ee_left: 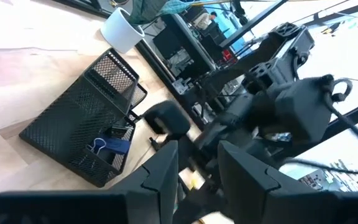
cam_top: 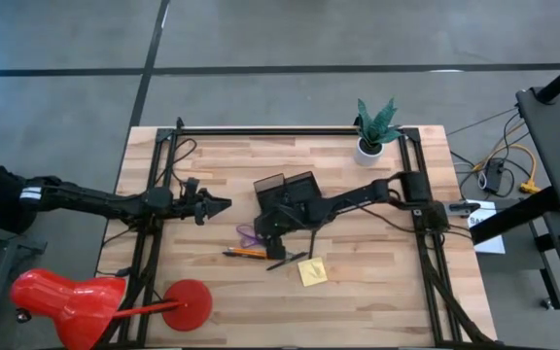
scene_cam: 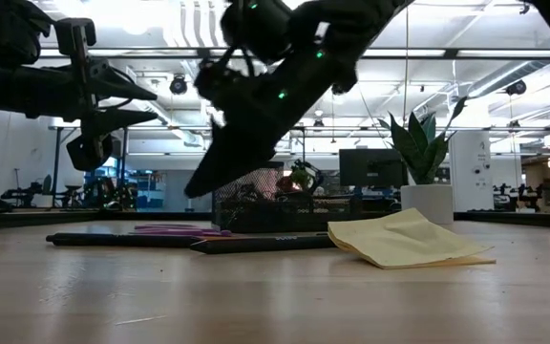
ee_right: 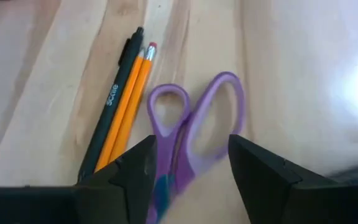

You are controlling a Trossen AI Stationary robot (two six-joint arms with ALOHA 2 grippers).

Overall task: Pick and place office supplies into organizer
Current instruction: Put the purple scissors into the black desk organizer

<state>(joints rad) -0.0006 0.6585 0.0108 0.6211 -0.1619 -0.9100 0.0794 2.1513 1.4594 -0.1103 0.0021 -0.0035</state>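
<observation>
My right gripper is to grab the scissors next by the base of their purple handles, to stand them blades-first in the organizer (cam_top: 285, 192).
The purple-handled scissors (ee_right: 191, 118) lie flat on the table (cam_top: 377, 282), handles away from my right gripper (ee_right: 191, 168). That gripper is open, hangs above them (cam_top: 263, 241), and has one finger on either side of the blades' base. Two orange pencils (ee_right: 129, 106) and a black pen (ee_right: 114, 99) lie side by side next to the scissors. Another dark pen (cam_top: 288, 261) and the yellow sticky-note pad (cam_top: 311, 272) lie nearer the table's near edge. The black mesh organizer (cam_top: 285, 192) stands behind them and holds a blue binder clip (ee_left: 114, 146). My left gripper (cam_top: 224, 204) is open and hovers left of the organizer.
A white pot with a green plant (cam_top: 372, 131) stands near the far edge, right of the organizer. A red lamp (cam_top: 66, 301) with its round base (cam_top: 191, 303) sits at the near left corner. The two arms' grippers are close together over the table's middle.
</observation>
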